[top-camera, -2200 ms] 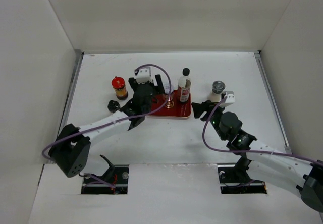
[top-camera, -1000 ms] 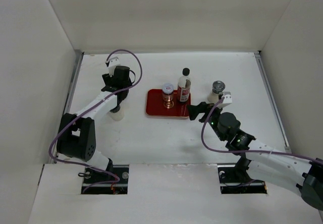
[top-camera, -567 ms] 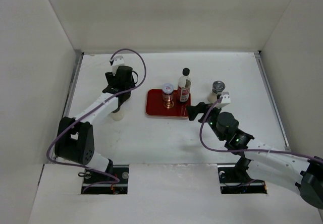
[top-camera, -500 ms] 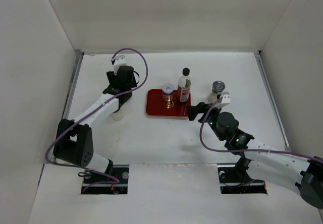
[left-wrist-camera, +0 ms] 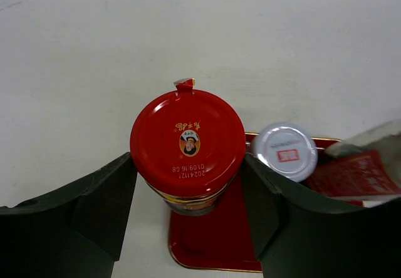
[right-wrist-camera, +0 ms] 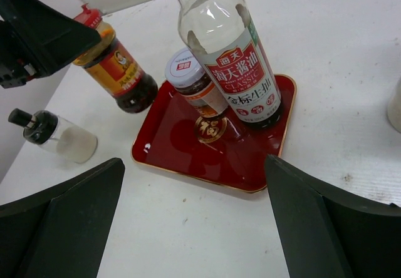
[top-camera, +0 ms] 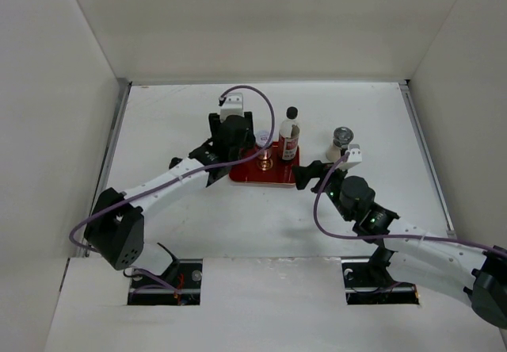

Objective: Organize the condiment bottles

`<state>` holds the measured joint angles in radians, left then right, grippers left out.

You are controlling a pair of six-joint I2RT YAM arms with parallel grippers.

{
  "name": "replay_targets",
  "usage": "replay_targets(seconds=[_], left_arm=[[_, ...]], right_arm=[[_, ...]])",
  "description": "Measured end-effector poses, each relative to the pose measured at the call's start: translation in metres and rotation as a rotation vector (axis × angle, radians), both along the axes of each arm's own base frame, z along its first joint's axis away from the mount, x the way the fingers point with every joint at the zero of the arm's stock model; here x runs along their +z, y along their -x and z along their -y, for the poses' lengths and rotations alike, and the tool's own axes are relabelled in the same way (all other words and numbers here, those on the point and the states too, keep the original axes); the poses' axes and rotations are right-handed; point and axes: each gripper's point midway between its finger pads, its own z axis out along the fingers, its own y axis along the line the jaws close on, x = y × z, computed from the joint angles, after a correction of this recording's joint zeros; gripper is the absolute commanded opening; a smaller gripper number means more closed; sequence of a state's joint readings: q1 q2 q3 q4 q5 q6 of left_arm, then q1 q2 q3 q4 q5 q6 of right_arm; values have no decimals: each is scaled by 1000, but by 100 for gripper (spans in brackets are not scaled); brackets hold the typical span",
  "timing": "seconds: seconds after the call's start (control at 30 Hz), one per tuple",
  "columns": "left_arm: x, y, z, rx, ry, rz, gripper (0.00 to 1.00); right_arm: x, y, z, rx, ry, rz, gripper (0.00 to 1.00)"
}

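Note:
The red-lidded jar's base (left-wrist-camera: 192, 208) hangs above the red tray (left-wrist-camera: 203, 240), so it is too early to release. My left gripper brings the jar down next.
My left gripper (left-wrist-camera: 188, 168) is shut on the red-lidded jar (left-wrist-camera: 188, 141), holding it over the left end of the red tray (left-wrist-camera: 213, 247). In the right wrist view that jar (right-wrist-camera: 116, 65) hangs by the tray's (right-wrist-camera: 207, 156) far left corner; I cannot tell whether it touches. On the tray stand the white-lidded jar (right-wrist-camera: 188, 71) and the tall clear bottle (right-wrist-camera: 232, 52) with a red label. A short black-capped jar (right-wrist-camera: 59, 140) sits left of the tray. The grey-lidded jar (top-camera: 342, 138) stands right of it. My right gripper (right-wrist-camera: 194, 228) is open, just in front of the tray.
White walls close the table (top-camera: 261, 225) in at the left, back and right. The left arm (top-camera: 166, 181) reaches diagonally across the near left, partly covering the black-capped jar (top-camera: 176, 163). A purple cable (top-camera: 253, 98) loops above the left wrist.
The left arm has swung right from the back left, carrying the red-lidded jar to the tray's left end. The right arm has barely moved.

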<state>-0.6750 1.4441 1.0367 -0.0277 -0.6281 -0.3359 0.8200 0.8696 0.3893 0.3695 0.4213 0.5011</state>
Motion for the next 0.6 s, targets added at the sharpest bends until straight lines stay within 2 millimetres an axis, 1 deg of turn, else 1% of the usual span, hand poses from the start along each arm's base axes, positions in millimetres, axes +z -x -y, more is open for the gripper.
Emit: replay_targets(seconds=[0.1, 0.2, 0.4, 0.47, 0.6], left_arm=[[4, 5, 24, -48, 20, 27, 32], [-1, 3, 36, -62, 26, 37, 32], [-27, -4, 38, -50, -18, 4, 32], [-30, -4, 39, -49, -23, -1, 32], [-26, -7, 40, -44, -6, 28, 32]], right_arm=[[1, 0, 0, 0, -1, 2, 100], [3, 1, 1, 0, -7, 7, 100], [6, 1, 1, 0, -15, 14, 100], [6, 1, 1, 0, -15, 14, 100], [6, 1, 1, 0, -15, 14, 100]])
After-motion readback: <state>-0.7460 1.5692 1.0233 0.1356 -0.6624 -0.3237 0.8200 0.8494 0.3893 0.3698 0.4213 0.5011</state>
